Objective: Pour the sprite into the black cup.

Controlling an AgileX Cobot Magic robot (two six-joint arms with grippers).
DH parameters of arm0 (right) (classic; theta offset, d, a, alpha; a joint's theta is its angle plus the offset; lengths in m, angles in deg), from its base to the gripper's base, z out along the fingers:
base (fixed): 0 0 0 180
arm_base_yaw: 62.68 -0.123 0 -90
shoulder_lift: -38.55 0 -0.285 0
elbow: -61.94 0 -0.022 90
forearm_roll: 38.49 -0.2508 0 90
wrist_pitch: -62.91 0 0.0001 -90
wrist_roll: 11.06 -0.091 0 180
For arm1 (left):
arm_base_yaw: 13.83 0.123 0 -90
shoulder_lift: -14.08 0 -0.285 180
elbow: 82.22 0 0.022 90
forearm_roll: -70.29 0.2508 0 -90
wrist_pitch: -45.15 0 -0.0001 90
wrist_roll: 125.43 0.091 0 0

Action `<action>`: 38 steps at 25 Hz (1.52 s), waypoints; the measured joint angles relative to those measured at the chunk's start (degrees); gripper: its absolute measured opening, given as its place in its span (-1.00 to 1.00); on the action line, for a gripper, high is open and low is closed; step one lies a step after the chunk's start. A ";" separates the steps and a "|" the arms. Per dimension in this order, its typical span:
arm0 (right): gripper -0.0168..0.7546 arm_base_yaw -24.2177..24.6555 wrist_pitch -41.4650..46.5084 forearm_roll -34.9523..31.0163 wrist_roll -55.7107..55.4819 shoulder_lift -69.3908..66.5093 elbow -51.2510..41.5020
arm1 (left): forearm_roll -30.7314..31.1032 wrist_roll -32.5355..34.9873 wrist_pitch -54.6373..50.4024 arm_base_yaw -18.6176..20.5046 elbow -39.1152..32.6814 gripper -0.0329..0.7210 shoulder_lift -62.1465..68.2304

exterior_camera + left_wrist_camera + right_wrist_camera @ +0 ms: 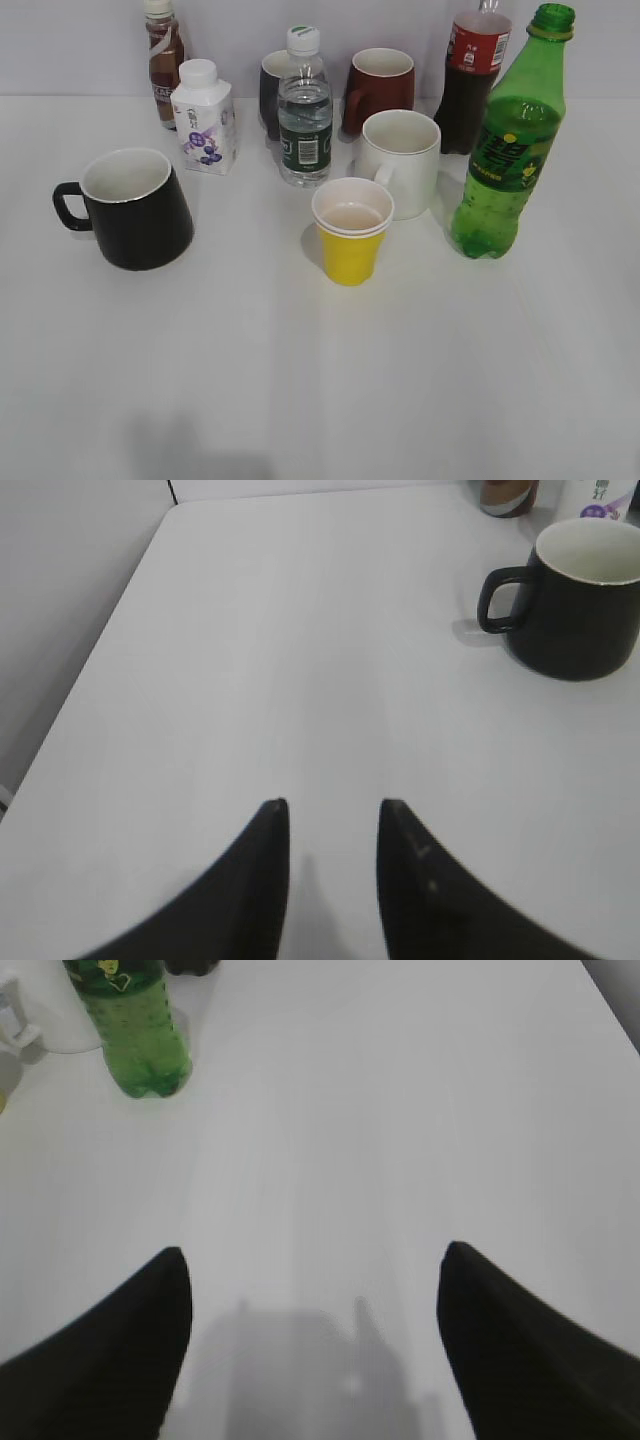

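My left gripper grips the black cup by its loop handle (67, 205) next, to steady the cup for the sprite (508, 140).
The sprite (508, 140), a tall green bottle with a green cap, stands upright at the right of the table; its lower part shows at the top left of the right wrist view (135, 1025). The black cup (135, 208), a wide black mug with a white inside and its handle to the left, stands at the left; it also shows at the top right of the left wrist view (580, 600). My left gripper (332, 805) is open and empty, well short of the cup. My right gripper (312, 1255) is wide open and empty, short of the bottle. Neither gripper shows in the exterior view.
A yellow paper cup (352, 230) and a white mug (400, 162) stand mid-table. Behind are a clear water bottle (304, 110), a white carton (204, 116), a brown drink bottle (163, 60), a dark mug (271, 92), a dark red mug (380, 88) and a cola bottle (472, 75).
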 joint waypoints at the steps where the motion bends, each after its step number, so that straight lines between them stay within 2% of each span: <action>1: 0.53 0.00 0.00 0.00 0.00 0.00 0.00 | 0.00 0.00 0.00 0.00 0.00 -0.28 0.00; 5: 0.53 0.00 0.00 0.00 0.00 0.00 0.00 | -1.33 0.00 0.70 0.00 0.22 -0.28 0.00; 7: 0.53 0.00 0.00 0.00 0.00 0.00 0.00 | -4.30 0.00 6.50 0.00 1.03 -0.28 1.06; 10: 0.53 0.00 0.00 0.00 0.00 0.00 0.00 | -6.79 0.00 27.60 0.00 -0.27 -0.28 4.85; 15: 0.53 0.00 0.00 0.00 0.00 0.00 0.00 | -6.42 0.00 69.31 0.00 -9.50 -0.28 18.36; 18: 0.53 0.00 0.00 0.00 0.00 0.00 0.00 | -6.42 0.00 83.12 0.00 -14.03 -0.28 30.24; 24: 0.53 0.00 0.00 0.00 0.00 0.00 0.00 | -4.05 0.00 95.84 0.00 -17.57 -0.23 56.82; 30: 0.53 0.00 0.00 0.11 -0.06 0.00 0.00 | 1.28 0.00 107.25 0.00 -18.56 -0.01 78.51; 33: 0.53 0.00 0.00 0.11 -0.06 0.00 0.00 | 4.32 0.00 113.73 0.00 -18.62 0.10 87.39; 38: 0.53 0.00 0.00 0.11 -0.06 0.00 0.00 | 4.00 0.00 126.52 0.00 -18.62 0.13 97.91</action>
